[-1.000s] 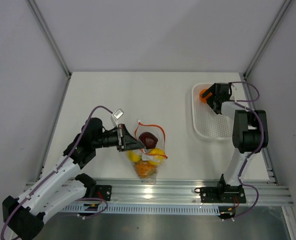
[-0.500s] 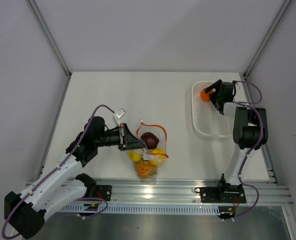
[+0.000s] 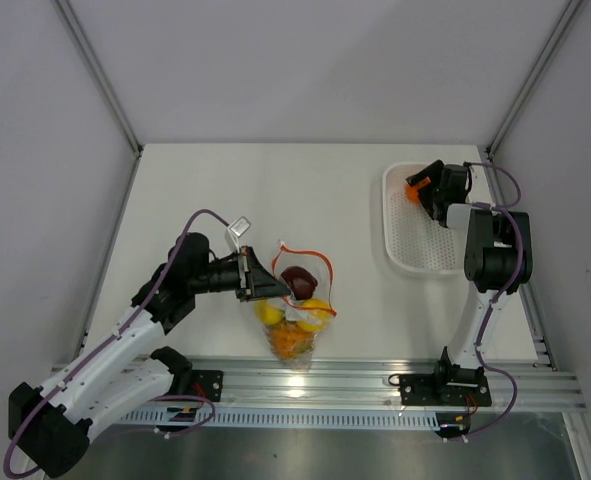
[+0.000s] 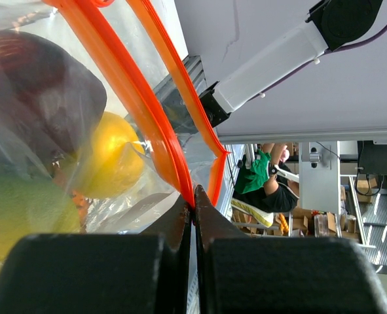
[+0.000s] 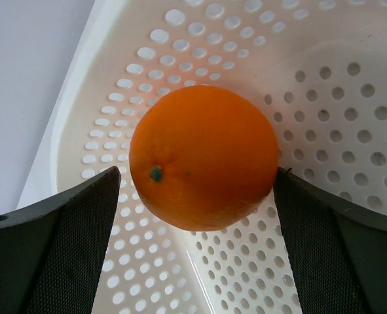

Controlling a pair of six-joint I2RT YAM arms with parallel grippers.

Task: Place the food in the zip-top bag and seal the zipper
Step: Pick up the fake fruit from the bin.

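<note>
I need to close my right gripper on the orange [image 3: 414,191] [image 5: 203,159] now, because the gripper's fingers reach the middle of the orange's sides.
The clear zip-top bag [image 3: 297,318] lies at the near middle of the table with a dark red-purple fruit [image 3: 295,277], yellow fruit and an orange piece inside. My left gripper [image 3: 278,290] is shut on the red-orange zipper [image 4: 147,118] at the bag's mouth, which hangs open; the left wrist view shows the dark fruit [image 4: 36,98] and a yellow fruit [image 4: 111,163] through the plastic. An orange [image 5: 203,157] sits in the far-left corner of the white basket [image 3: 415,255]. My right gripper [image 5: 196,175] is open, with its fingers [image 5: 69,248] on either side of the orange.
The white perforated basket stands at the right back of the table, close to the right arm's forearm. A metal rail [image 3: 375,385] runs along the near edge. Grey walls enclose the table on three sides.
My right gripper has moved in over the orange, which now shows less from above. The left gripper and the bag have barely moved.
</note>
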